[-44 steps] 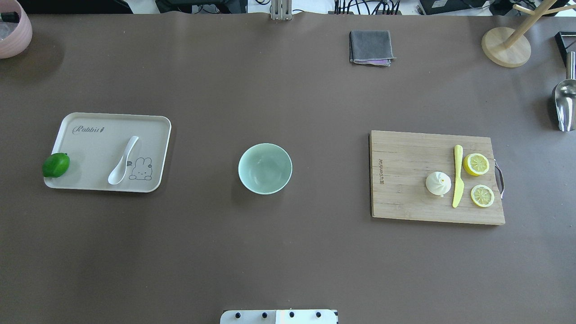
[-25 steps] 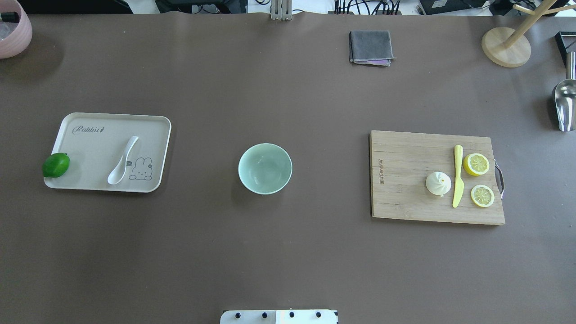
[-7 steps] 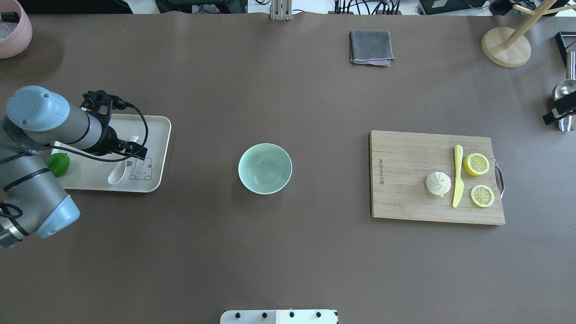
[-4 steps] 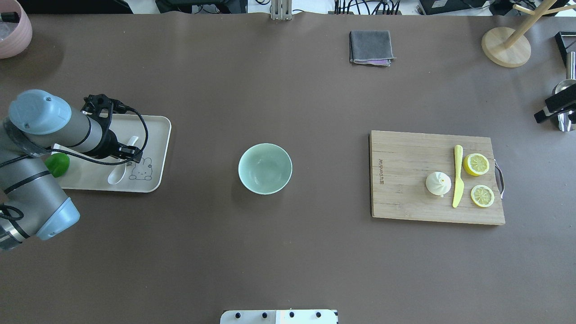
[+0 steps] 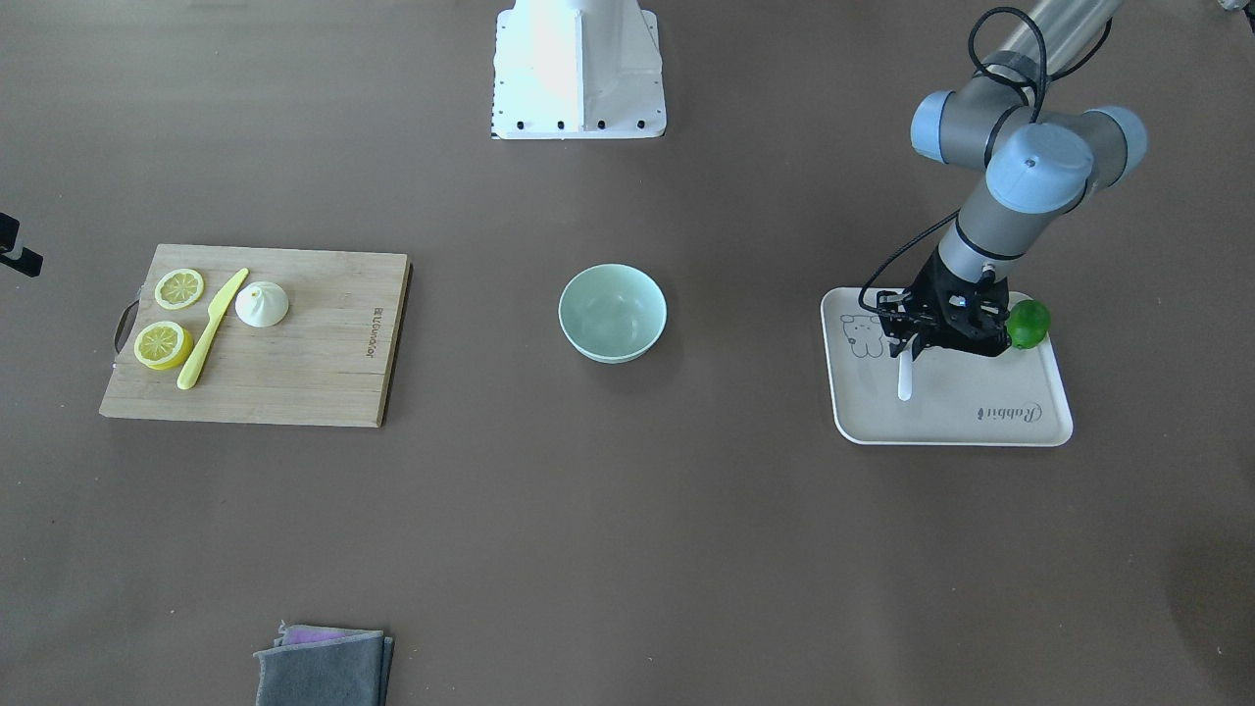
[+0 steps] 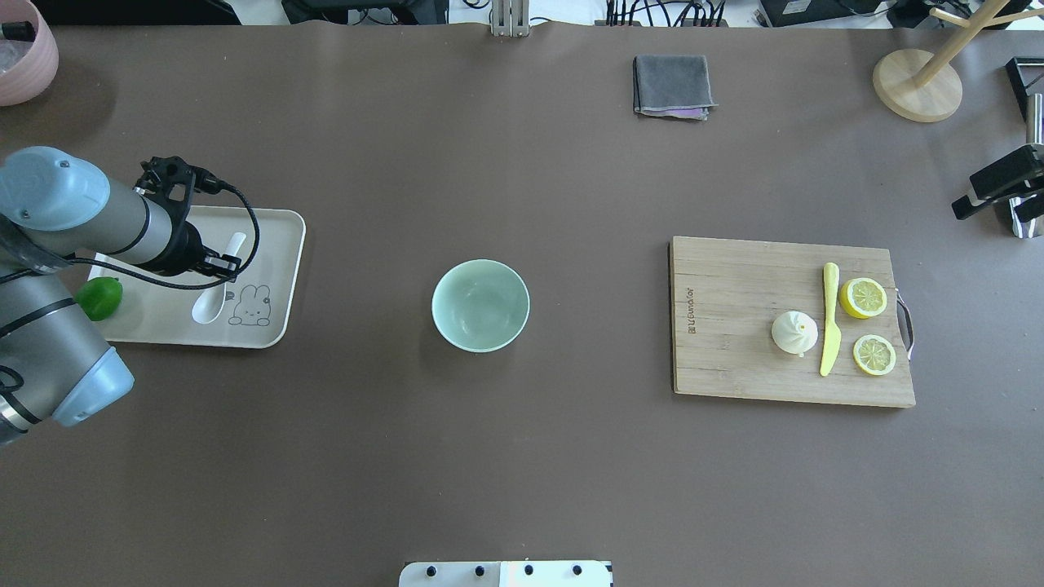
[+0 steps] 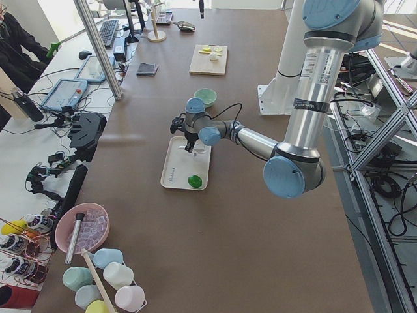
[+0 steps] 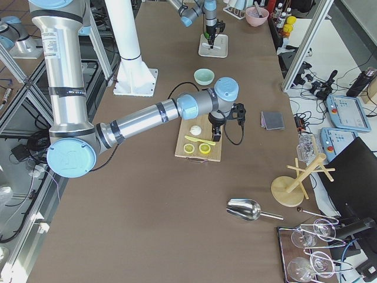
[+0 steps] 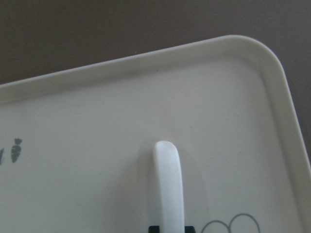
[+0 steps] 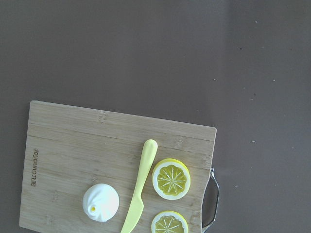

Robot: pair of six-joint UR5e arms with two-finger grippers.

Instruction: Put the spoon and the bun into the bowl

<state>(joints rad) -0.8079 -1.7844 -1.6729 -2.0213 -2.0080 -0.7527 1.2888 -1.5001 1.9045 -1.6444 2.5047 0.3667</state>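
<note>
My right gripper grabs the white bun around its rounded body next, for the bowl.
The white spoon lies on the beige tray at the left. My left gripper is low over it and shut on the handle; in the left wrist view the handle runs up from between the fingertips. In the front view the handle sticks out below the gripper. The mint-green bowl stands empty at the table's middle. The white bun sits on the wooden cutting board. My right gripper is open and empty, high above the table beyond the board's far right corner.
A yellow knife and two lemon halves lie beside the bun. A green lime sits at the tray's left edge. A grey cloth, a wooden stand and a pink bowl stand at the back.
Both arms came into view. My left gripper came down onto the spoon's handle, and the tray and spoon shifted slightly left. My right gripper moved in from the right edge.
</note>
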